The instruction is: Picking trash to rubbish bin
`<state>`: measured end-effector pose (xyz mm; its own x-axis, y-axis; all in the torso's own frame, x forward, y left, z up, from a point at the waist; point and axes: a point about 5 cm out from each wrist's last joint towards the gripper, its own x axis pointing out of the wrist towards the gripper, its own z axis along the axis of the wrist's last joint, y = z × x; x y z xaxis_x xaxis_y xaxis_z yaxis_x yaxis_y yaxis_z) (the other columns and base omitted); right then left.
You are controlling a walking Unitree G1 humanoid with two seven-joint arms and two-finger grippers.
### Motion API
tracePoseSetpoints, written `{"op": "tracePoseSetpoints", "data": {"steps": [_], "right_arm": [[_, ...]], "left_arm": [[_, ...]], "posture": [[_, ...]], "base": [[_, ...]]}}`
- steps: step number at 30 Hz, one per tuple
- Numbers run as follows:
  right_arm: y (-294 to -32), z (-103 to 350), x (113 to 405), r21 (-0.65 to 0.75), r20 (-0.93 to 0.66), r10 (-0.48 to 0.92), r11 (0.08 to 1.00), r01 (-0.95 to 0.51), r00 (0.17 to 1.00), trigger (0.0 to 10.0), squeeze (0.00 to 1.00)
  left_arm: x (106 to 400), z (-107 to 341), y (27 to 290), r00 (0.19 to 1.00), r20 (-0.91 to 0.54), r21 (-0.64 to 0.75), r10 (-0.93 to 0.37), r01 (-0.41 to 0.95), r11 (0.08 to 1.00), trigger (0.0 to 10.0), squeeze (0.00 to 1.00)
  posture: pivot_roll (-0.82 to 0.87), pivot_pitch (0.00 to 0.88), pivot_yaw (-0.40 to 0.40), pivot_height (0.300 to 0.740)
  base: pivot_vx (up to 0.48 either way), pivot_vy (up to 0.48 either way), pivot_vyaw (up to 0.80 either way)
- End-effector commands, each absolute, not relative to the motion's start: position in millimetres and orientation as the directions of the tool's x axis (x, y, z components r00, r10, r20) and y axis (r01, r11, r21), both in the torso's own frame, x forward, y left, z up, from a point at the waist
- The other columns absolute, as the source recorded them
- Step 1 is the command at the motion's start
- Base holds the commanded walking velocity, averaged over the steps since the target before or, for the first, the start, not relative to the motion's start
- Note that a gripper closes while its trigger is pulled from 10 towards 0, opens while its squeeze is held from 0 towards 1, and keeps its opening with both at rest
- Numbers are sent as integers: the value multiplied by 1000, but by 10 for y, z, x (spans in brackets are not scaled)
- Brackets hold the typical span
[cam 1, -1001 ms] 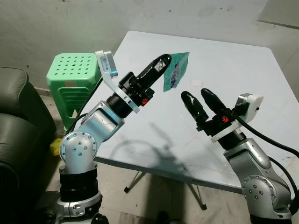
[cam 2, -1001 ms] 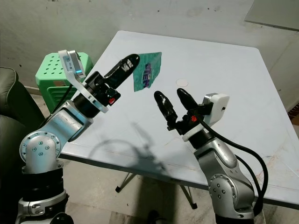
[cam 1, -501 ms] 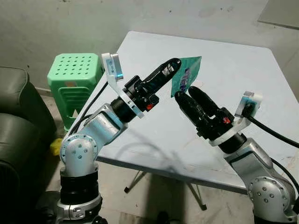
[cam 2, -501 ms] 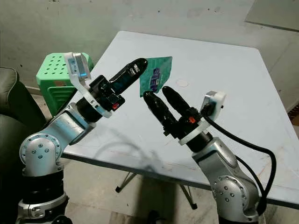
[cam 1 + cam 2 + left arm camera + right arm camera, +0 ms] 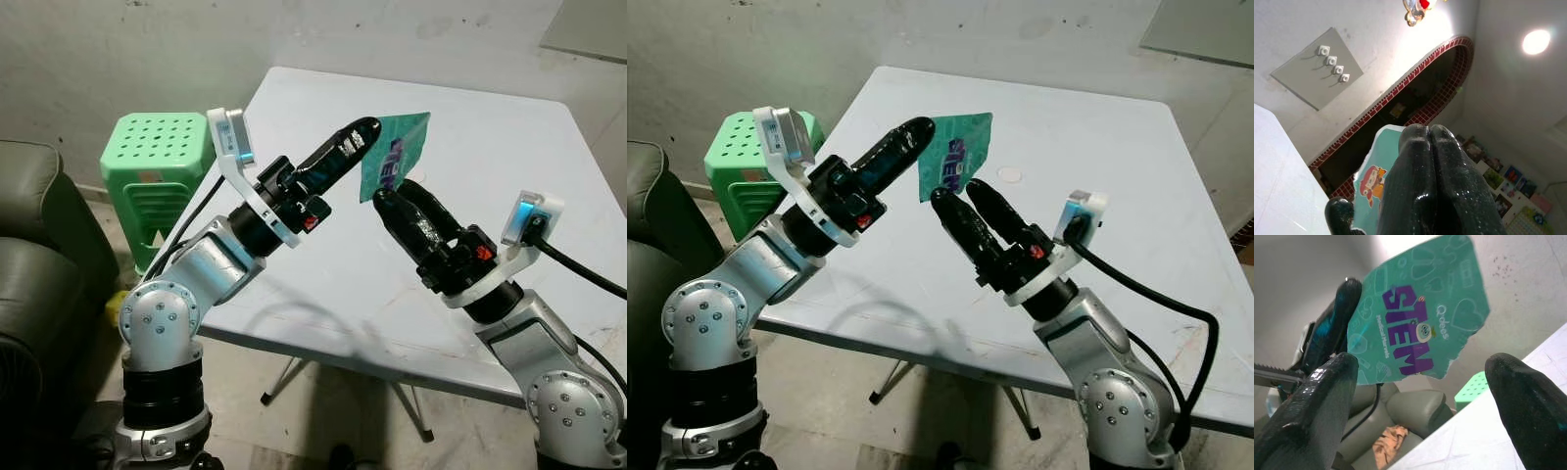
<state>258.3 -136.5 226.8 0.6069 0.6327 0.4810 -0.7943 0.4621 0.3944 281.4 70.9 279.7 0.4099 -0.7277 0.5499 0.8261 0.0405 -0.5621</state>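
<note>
The teal piece of torn card point(image 5: 397, 155) needs to go to the rubbish bin, so my right gripper should next grab it by its lower edge.
A teal piece of torn card printed with purple "STEM" lettering hangs in the air over the white table point(image 5: 490, 127). My left gripper point(image 5: 361, 130) is shut on the card's upper left edge, and in the left wrist view the card point(image 5: 1374, 181) sticks out beside the closed fingers. My right gripper point(image 5: 397, 194) is open, fingertips pointing up just under the card's lower edge without touching it. In the right wrist view the card point(image 5: 1420, 318) hangs above and between the two spread fingers point(image 5: 1327, 401).
A green plastic stool point(image 5: 157, 147) stands left of the table. Beside it at the far left is a dark sofa point(image 5: 29, 245). A small round white mark point(image 5: 1009, 174) lies on the tabletop behind the card.
My right gripper has swung up and left from its spot over the table to just under the card. The left gripper has carried the card slightly right and up.
</note>
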Motion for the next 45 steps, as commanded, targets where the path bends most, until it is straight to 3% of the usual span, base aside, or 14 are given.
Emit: {"op": "tracePoseSetpoints", "data": {"steps": [1, 33, 34, 35, 45], "right_arm": [[-1390, 2243, 2573, 410, 486, 633, 444, -797, 603, 10000, 0], [-1364, 2517, 2550, 384, 620, 603, 324, -864, 502, 10000, 0], [-1376, 2533, 2546, 382, 629, 597, 319, -867, 497, 3725, 0], [-1389, 2552, 2533, 380, 641, 591, 309, -872, 490, 0, 0], [-1406, 2565, 2487, 377, 656, 591, 283, -882, 470, 0, 0]], "left_arm": [[2762, 2893, 710, 383, 571, -526, -726, 850, 35, 10000, 0], [2684, 2842, 587, 359, 575, -558, -735, 829, -32, 10000, 0], [2686, 2836, 593, 362, 573, -560, -736, 828, -29, 10000, 0], [2684, 2834, 596, 364, 572, -558, -735, 829, -24, 10000, 0], [2681, 2842, 605, 368, 571, -547, -734, 837, -6, 10000, 0]], "posture": [[-50, 124, -52, 740], [-64, 124, -48, 740], [-65, 125, -49, 740], [-66, 127, -49, 740], [-70, 138, -50, 740]], "base": [[0, 0, 0], [0, 0, 0], [0, 0, 0], [0, 0, 0], [0, 0, 0]]}}
